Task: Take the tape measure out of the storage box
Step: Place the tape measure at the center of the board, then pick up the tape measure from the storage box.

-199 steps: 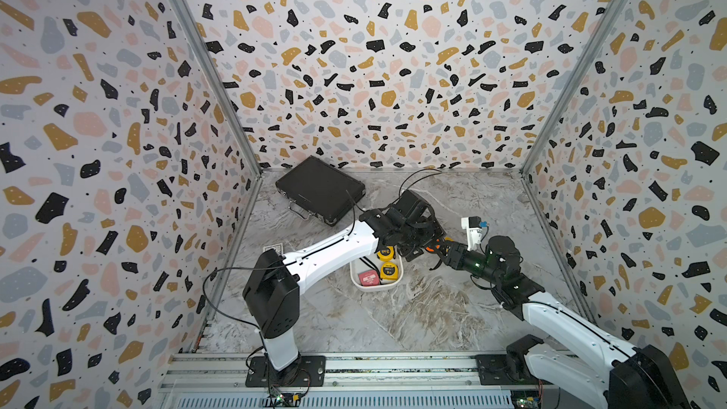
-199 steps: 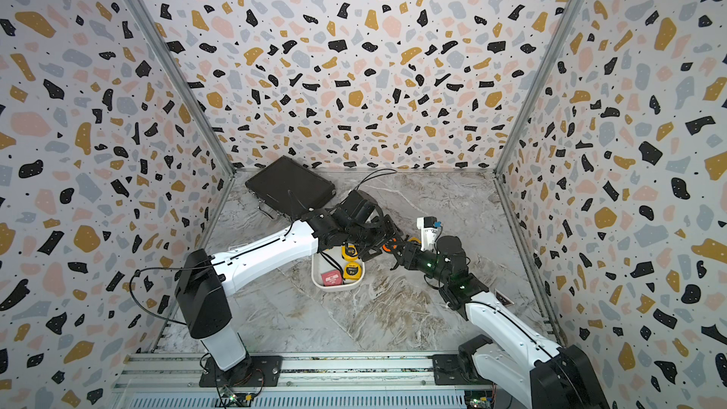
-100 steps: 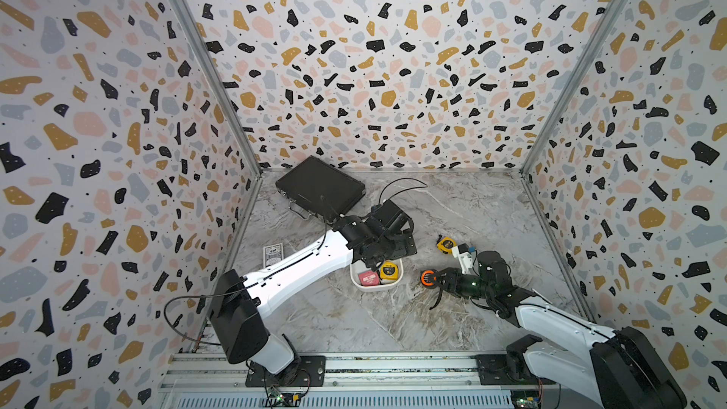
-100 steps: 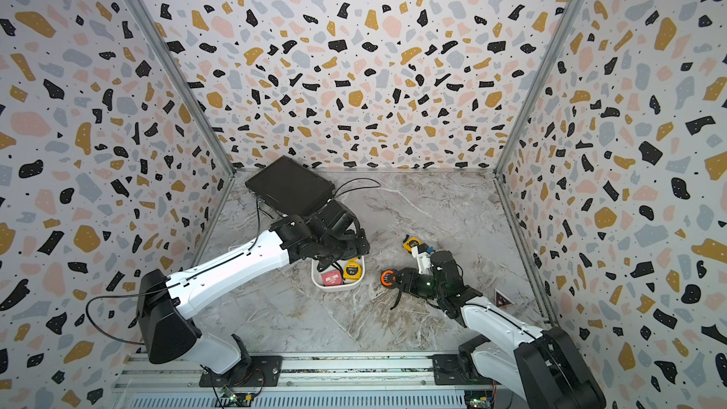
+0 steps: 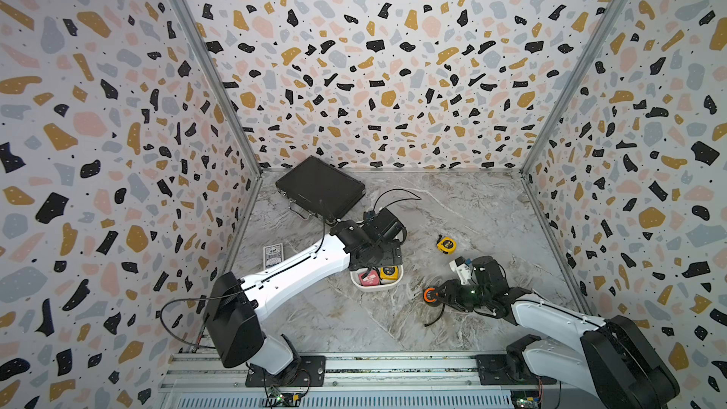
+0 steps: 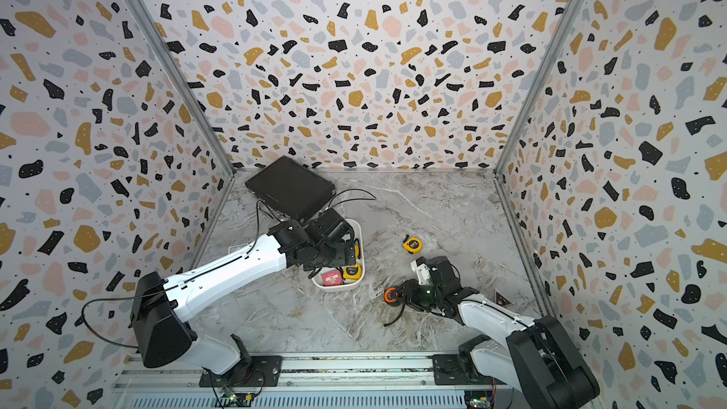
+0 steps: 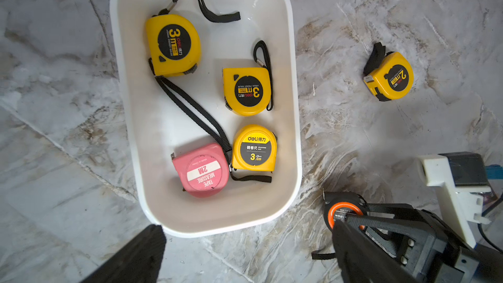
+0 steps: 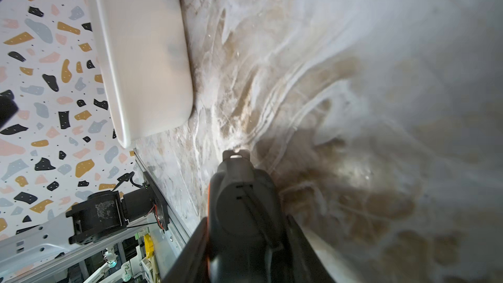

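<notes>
I should open my right gripper now. The black tape measure's bottom is touching the marble tabletop with the orange ring facing up, so the tape measure would lie flat if I let go.
The white storage box holds three yellow tape measures and a pink one; in both top views my left arm hides part of the storage box. My left gripper hovers open above the box's near end, nothing between its fingers. My right gripper is shut on a black tape measure with an orange ring, low over the table, right of the box. Its strap trails on the table. A yellow tape measure lies outside the box.
A flat black case lies at the back left, close behind my left arm. A small printed card sits by the left wall and a dark sticker by the right wall. Patterned walls close in three sides.
My right gripper carried the black and orange tape measure away from the box, forward and down to the table. My left arm drew back a little over the box, its jaws staying wide.
</notes>
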Controlling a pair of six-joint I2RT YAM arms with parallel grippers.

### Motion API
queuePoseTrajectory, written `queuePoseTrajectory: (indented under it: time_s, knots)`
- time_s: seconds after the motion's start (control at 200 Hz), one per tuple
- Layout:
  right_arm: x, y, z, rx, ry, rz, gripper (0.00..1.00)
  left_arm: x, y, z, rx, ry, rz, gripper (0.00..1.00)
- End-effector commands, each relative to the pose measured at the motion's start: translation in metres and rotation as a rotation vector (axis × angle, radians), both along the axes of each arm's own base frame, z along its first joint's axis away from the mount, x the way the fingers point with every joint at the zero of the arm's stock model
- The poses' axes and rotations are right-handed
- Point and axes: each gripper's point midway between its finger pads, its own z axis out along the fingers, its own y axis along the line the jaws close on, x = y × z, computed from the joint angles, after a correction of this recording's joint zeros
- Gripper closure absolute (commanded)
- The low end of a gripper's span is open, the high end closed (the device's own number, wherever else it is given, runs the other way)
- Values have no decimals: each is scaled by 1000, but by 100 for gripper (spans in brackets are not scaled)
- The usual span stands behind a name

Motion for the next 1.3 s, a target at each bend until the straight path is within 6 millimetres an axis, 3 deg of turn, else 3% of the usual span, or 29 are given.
queuePoseTrajectory:
  time_s: [0.0,0.18,0.466,0.711,0.941,1.296]
  knots:
    - [-4,-2,0,-33,5,33,56,2,9,-10,49,8,-2,0]
    - [-11,-11,0,-94,13,45,32,5,11,-15,79,12,-21,0]
    - [-13,-26,29,-188,-70,67,10,20,19,-25,130,26,-22,0]
    - [-7,-33,49,-248,-128,75,5,46,15,-43,170,67,-55,0]
    - [1,-32,60,-250,-154,64,3,73,-12,-68,86,110,-138,7]
    - [6,-31,62,-257,-166,67,2,88,-33,-100,68,163,-169,9]
